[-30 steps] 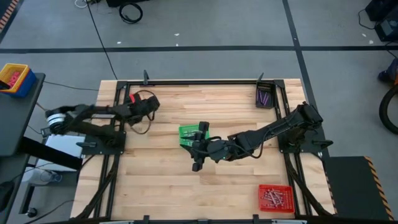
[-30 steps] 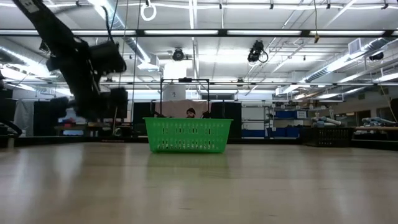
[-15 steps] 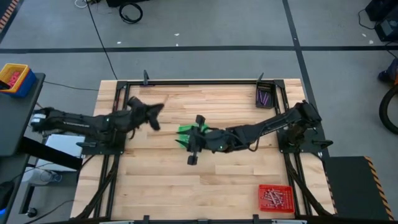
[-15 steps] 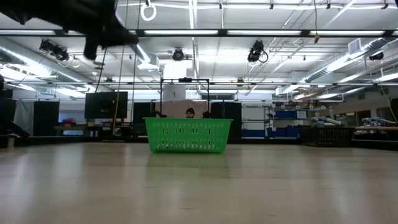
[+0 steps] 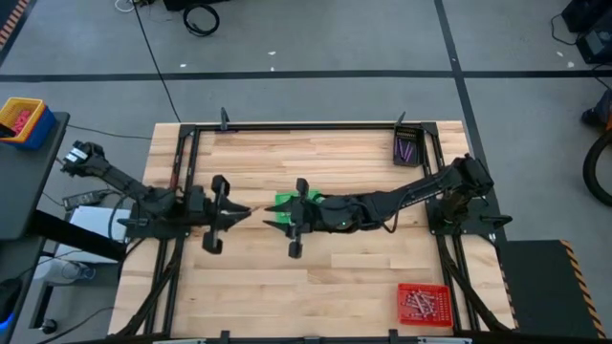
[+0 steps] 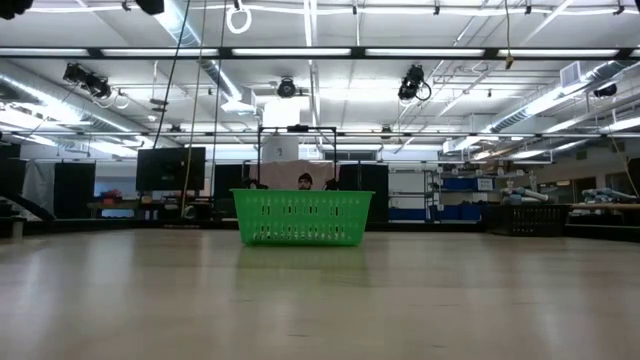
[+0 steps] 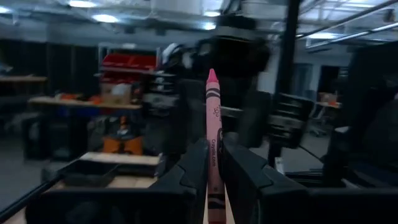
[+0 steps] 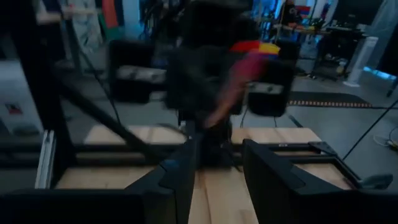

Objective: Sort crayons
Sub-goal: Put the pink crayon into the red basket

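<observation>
Next, my right gripper grabs the pink crayon by its paper-wrapped body, to sort it into the red tray.
My left gripper (image 5: 245,212) is over the table's left middle, pointing toward the table's right, and is shut on a pink crayon (image 7: 212,106). The crayon's tip sticks out past the fingertips toward my right gripper (image 5: 277,218). My right gripper (image 8: 219,146) faces it, open with nothing between its fingers, above the near left part of the green tray (image 5: 287,203). That tray rests flat on the table (image 6: 302,217). Purple crayons lie in a dark tray (image 5: 405,148) at the far right corner. Pale crayons lie in a red tray (image 5: 423,304) at the near right. My left gripper pinches the pink crayon's wrapped lower part (image 7: 213,158) between its two fingers. The crayon lies along the fingers, its pointed end (image 7: 211,76) beyond their tips. The fingers come about level from the table's left. The crayon is lifted clear of the table.
Black frame rails (image 5: 306,125) border the wooden table. A blue and yellow bin (image 5: 21,119) stands on a stand off the table's left. Bare wood (image 5: 287,287) stretches along the near half of the table.
My left gripper has swung from the far left of the table toward the near edge and risen out of the low view. It has turned and rolled and now points toward the table's right, at my right gripper. My right gripper has rolled a little over the green tray.
</observation>
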Controlling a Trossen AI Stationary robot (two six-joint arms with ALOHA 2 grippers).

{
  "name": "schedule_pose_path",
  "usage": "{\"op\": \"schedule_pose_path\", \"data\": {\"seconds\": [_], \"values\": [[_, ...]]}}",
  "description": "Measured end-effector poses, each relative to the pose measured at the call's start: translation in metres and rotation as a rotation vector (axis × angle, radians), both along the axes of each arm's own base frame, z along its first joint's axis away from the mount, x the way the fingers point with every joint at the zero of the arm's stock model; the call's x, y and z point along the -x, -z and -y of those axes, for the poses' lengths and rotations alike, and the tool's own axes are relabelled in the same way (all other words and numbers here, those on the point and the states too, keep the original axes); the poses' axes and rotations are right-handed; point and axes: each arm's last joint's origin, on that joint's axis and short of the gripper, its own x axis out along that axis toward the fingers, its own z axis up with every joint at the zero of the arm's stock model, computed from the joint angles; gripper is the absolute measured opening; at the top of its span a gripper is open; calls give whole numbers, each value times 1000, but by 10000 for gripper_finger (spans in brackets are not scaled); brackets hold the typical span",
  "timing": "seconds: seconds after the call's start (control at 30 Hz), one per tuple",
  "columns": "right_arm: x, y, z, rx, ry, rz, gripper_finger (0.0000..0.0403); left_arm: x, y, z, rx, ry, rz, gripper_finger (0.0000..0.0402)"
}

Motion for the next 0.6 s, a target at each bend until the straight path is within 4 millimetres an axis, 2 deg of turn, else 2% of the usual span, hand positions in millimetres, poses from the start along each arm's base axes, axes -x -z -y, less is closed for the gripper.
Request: {"op": "schedule_pose_path", "data": {"seconds": [0.2,0.4,0.6], "values": [[-1,-5,1,-45,-22,49,137,-9,4,10,-56,13,20,54],[-2,-7,-1,-43,-140,70,137,-20,8,10,-64,3,25,54],[-2,-7,0,-41,-90,70,135,-26,11,11,-68,42,41,54]]}}
